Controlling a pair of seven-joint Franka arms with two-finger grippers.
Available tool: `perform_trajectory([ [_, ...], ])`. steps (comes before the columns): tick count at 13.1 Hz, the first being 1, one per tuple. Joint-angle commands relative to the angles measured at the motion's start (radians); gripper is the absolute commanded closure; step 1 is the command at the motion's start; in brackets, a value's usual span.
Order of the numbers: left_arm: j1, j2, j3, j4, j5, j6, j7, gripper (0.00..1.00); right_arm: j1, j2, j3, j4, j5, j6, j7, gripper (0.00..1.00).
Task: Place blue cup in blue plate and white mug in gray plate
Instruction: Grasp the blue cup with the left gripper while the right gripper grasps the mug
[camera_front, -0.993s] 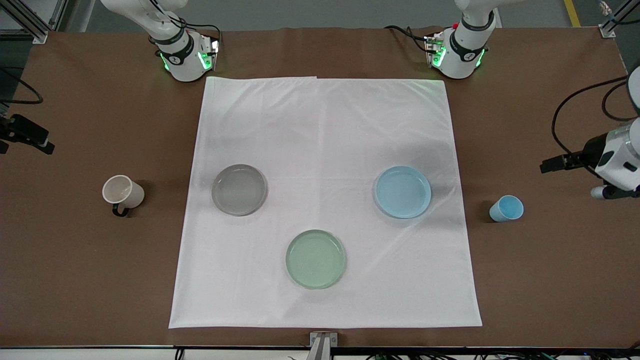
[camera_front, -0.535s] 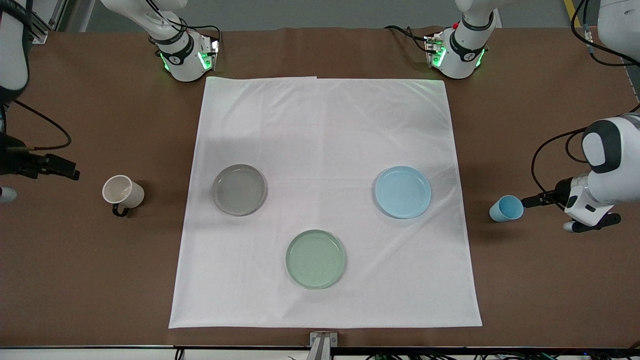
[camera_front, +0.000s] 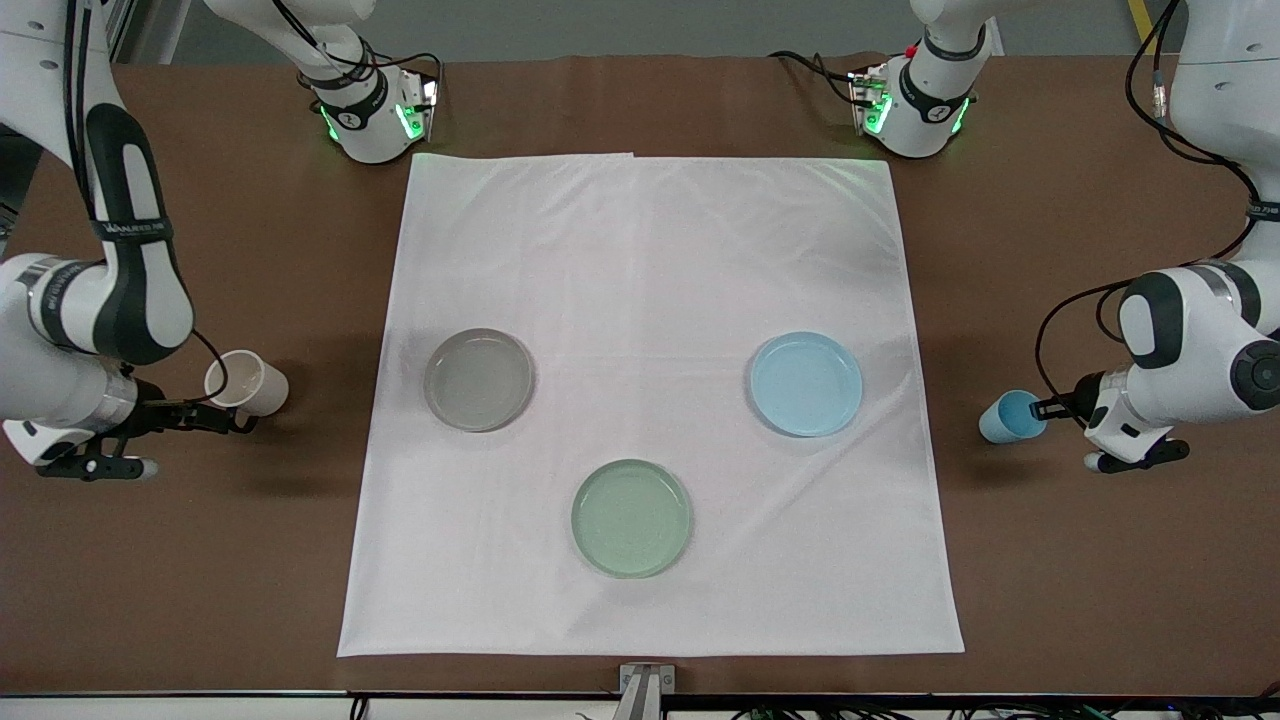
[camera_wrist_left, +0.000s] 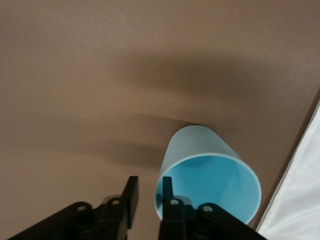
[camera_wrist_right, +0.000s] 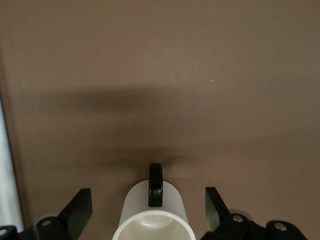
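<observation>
My right gripper grabs the white mug by its black handle (camera_wrist_right: 155, 185) next, to set the mug in the gray plate.
The white mug (camera_front: 247, 383) with a black handle stands on the brown table at the right arm's end, off the cloth. My right gripper (camera_front: 225, 418) is low beside it and open. In the right wrist view the mug (camera_wrist_right: 155, 215) sits between the wide-spread fingers (camera_wrist_right: 80, 206) without touching them. The blue cup (camera_front: 1012, 416) stands on the table at the left arm's end. My left gripper (camera_front: 1045, 408) is closing at its rim. In the left wrist view one finger (camera_wrist_left: 166, 197) is inside the cup (camera_wrist_left: 210, 175) and the other is outside. The gray plate (camera_front: 478, 379) and the blue plate (camera_front: 806, 384) lie empty on the cloth.
A white cloth (camera_front: 650, 260) covers the middle of the table. A pale green plate (camera_front: 631, 518) lies on it, nearer to the front camera than the other two plates. Both arm bases stand along the table's back edge.
Both arms swung in from the table's ends and came down. The right gripper now straddles the mug and the left gripper has reached the blue cup's rim. The mug, cup and plates have not moved.
</observation>
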Motion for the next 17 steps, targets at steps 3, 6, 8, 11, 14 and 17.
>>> perform_trajectory([
  [3,-0.009,-0.042,-0.032,0.000,0.022,-0.017,-0.042,1.00,-0.026,0.030,0.012,-0.076,0.006,0.131,-0.035,0.00],
  [6,-0.011,-0.097,-0.161,0.008,0.023,-0.129,-0.192,1.00,-0.043,0.039,0.013,-0.099,0.007,0.142,-0.074,0.03],
  [8,-0.009,-0.102,-0.254,0.006,0.023,-0.155,-0.333,1.00,-0.043,0.039,0.013,-0.109,0.038,0.141,-0.082,0.07],
  [11,-0.060,-0.088,-0.336,0.001,0.023,-0.183,-0.521,1.00,-0.041,0.039,0.013,-0.116,0.041,0.141,-0.093,0.17],
  [14,-0.176,-0.052,-0.336,0.004,0.020,-0.172,-0.693,1.00,-0.040,0.039,0.015,-0.115,0.041,0.139,-0.107,0.38],
  [17,-0.209,-0.010,-0.338,0.003,0.011,-0.143,-0.720,0.99,-0.041,0.039,0.024,-0.116,0.041,0.138,-0.107,0.55],
])
